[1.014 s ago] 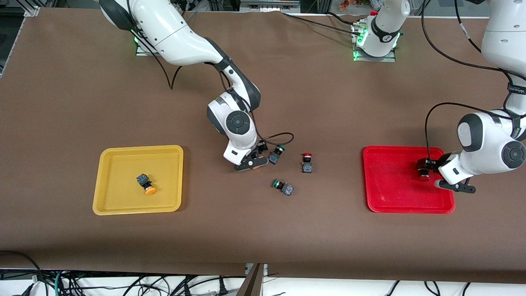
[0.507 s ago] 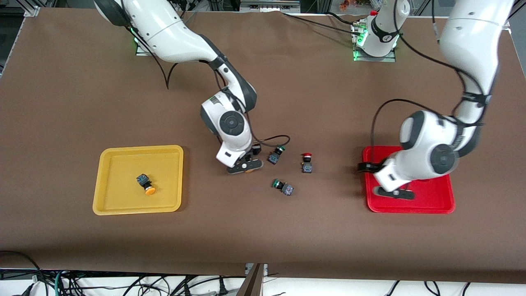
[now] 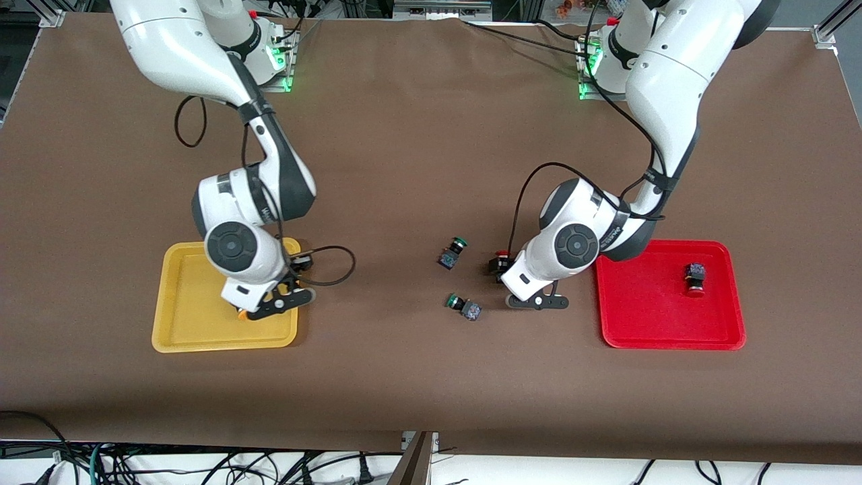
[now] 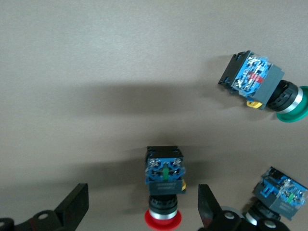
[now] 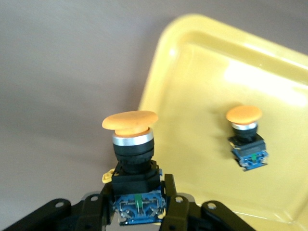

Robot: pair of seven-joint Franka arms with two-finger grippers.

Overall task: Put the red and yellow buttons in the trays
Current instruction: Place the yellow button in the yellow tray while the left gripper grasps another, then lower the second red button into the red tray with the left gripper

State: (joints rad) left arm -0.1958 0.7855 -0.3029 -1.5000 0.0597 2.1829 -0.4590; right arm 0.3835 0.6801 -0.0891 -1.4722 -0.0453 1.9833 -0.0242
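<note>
My fingers are above the red button's blue body and would miss it if I closed now. I need to lower my left gripper first.
My right gripper (image 3: 277, 301) is shut on a yellow button (image 5: 131, 144) and holds it over the yellow tray (image 3: 182, 330), at the tray's edge toward the table's middle. A second yellow button (image 5: 245, 137) lies in that tray (image 5: 202, 62). My left gripper (image 3: 532, 300) is open above a red button (image 3: 500, 258) on the table. In the left wrist view that red button (image 4: 163, 180) shows between the open fingers (image 4: 72, 207), untouched. Another red button (image 3: 694, 279) lies in the red tray (image 3: 646, 316).
Two green-capped buttons lie on the table by the red one. One (image 3: 452, 252) is farther from the front camera and the other (image 3: 465, 306) nearer. Both show in the left wrist view, one (image 4: 260, 82) apart and one (image 4: 281, 192) beside a finger.
My right gripper carried the yellow button from the table's middle to over the yellow tray. My left gripper left a red button in the red tray and moved, open, over the red button on the table.
</note>
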